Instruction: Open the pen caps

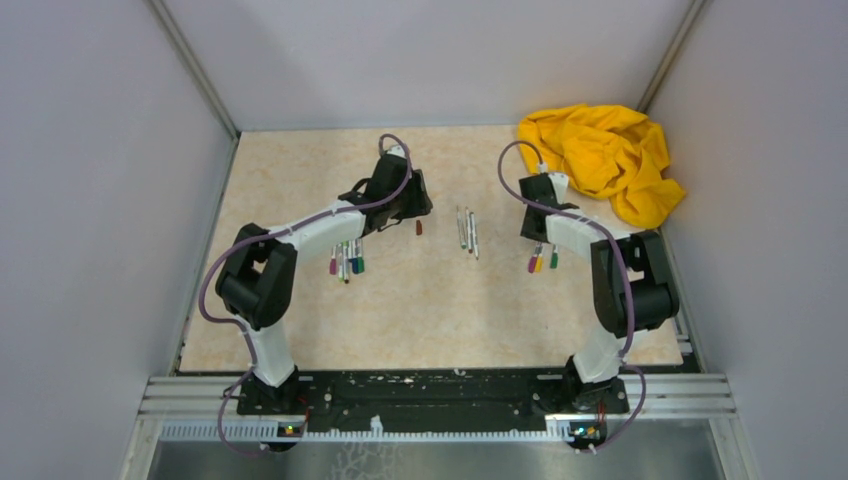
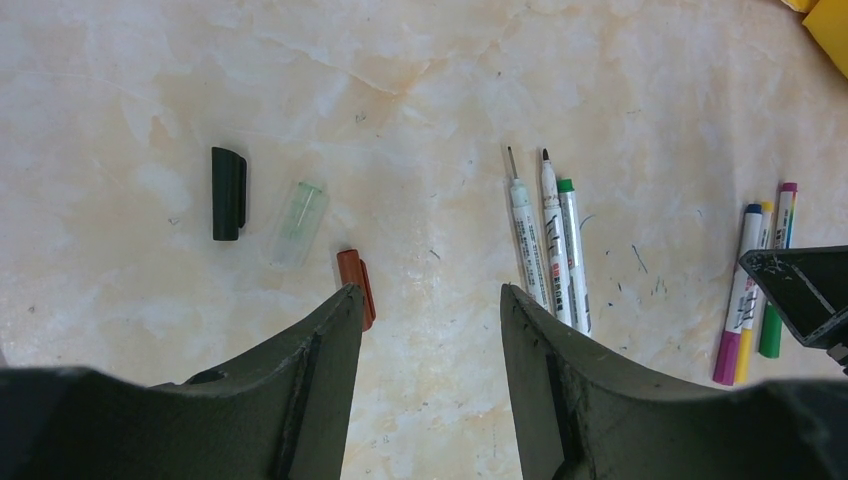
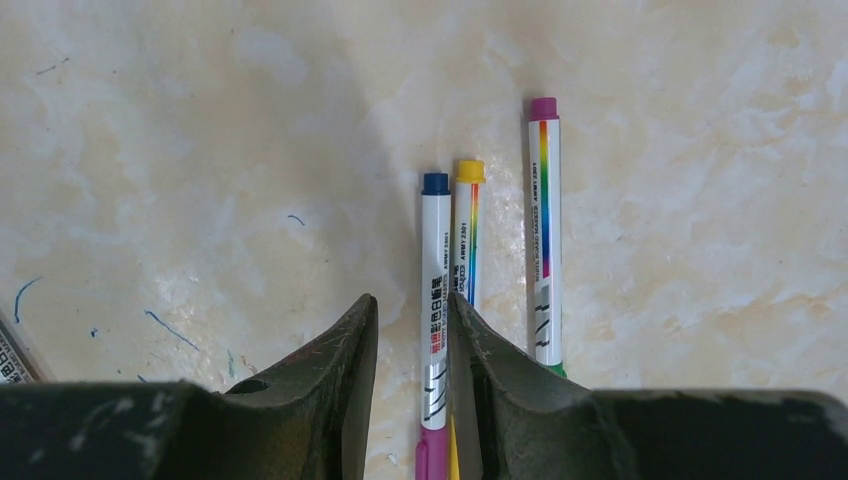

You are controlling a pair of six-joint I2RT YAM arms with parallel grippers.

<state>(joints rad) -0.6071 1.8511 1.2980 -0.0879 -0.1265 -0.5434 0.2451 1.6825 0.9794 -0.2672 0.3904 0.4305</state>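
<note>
The purple-capped pen should be held in my right gripper by the middle of its white body (image 3: 434, 312), so the purple cap (image 3: 433, 455) stays free for my left gripper to open.
Three loose pen caps lie ahead of my left gripper (image 2: 430, 292): a dark green one (image 2: 228, 193), a clear one (image 2: 298, 222) and a red-brown one (image 2: 356, 285) beside the left fingertip. The left gripper is open and holds nothing. Three uncapped pens (image 2: 545, 240) lie to its right. My right gripper (image 3: 412, 300) is open and low over three capped pens. The pen with the purple cap (image 3: 433, 455) lies between its fingers, against the right one. The yellow-capped pen (image 3: 468, 235) and the green-capped pen (image 3: 544, 230) lie to its right. The top view shows the right gripper (image 1: 540, 225) over these.
Several more capped pens (image 1: 346, 262) lie under the left arm's forearm. A crumpled yellow cloth (image 1: 605, 160) fills the back right corner. White walls close in the beige tabletop (image 1: 440, 310) on three sides. The right gripper's finger (image 2: 800, 295) shows at the left wrist view's right edge.
</note>
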